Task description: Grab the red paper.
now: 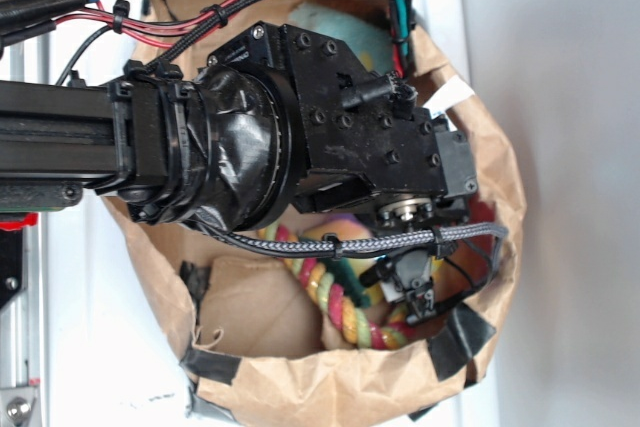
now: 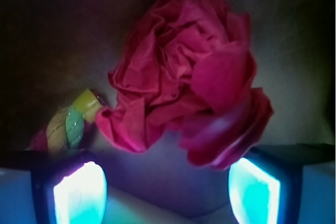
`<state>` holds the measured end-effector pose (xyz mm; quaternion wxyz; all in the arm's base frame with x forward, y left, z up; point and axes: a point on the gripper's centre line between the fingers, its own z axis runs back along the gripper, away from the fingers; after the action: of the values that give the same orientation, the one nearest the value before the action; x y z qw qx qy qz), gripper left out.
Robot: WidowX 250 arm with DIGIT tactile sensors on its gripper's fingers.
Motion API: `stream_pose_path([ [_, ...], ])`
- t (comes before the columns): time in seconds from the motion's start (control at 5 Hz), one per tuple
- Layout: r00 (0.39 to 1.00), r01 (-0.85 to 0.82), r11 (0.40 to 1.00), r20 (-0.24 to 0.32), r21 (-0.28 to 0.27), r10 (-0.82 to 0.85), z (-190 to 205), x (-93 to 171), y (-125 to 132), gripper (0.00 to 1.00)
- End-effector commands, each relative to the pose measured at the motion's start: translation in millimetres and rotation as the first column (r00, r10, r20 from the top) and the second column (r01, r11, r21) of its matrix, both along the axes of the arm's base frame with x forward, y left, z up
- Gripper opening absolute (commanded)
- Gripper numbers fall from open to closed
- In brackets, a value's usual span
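I need to grab the red paper (image 2: pixel 189 77) next with my gripper by its end with flared flaps. That will single it out from the striped rope (image 2: pixel 68 125).
The red paper (image 2: pixel 189 77) is a bright red crumpled wad with rose-like folds and fills the middle of the wrist view. It lies on the dim brown floor of the bag. My gripper (image 2: pixel 168 192) is open, its two glowing pads (image 2: pixel 79 195) at the bottom corners, nothing between them. The paper sits just ahead of the fingertips, and its lower right lobe reaches close to the right pad. In the exterior view the gripper (image 1: pixel 415 292) is down inside the bag, and only a sliver of red (image 1: pixel 484 211) shows beside it.
A brown paper bag (image 1: pixel 250 367) with black tape on its rim surrounds the gripper. A red, yellow and green striped rope (image 1: pixel 345 312) lies left of the paper, also in the wrist view (image 2: pixel 71 121). A pale green object (image 1: pixel 340 27) sits at the bag's far end.
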<state>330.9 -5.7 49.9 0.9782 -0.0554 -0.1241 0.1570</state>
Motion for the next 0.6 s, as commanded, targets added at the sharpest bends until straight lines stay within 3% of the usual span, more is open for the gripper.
stream_pose_path([
  [0.0, 0.995, -0.025, 0.999, 0.099, 0.037, 0.021, 22, 27, 0, 1.00],
  [0.4, 0.988, -0.088, 0.995, 0.128, 0.043, 0.082, 25, 51, 12, 1.00],
])
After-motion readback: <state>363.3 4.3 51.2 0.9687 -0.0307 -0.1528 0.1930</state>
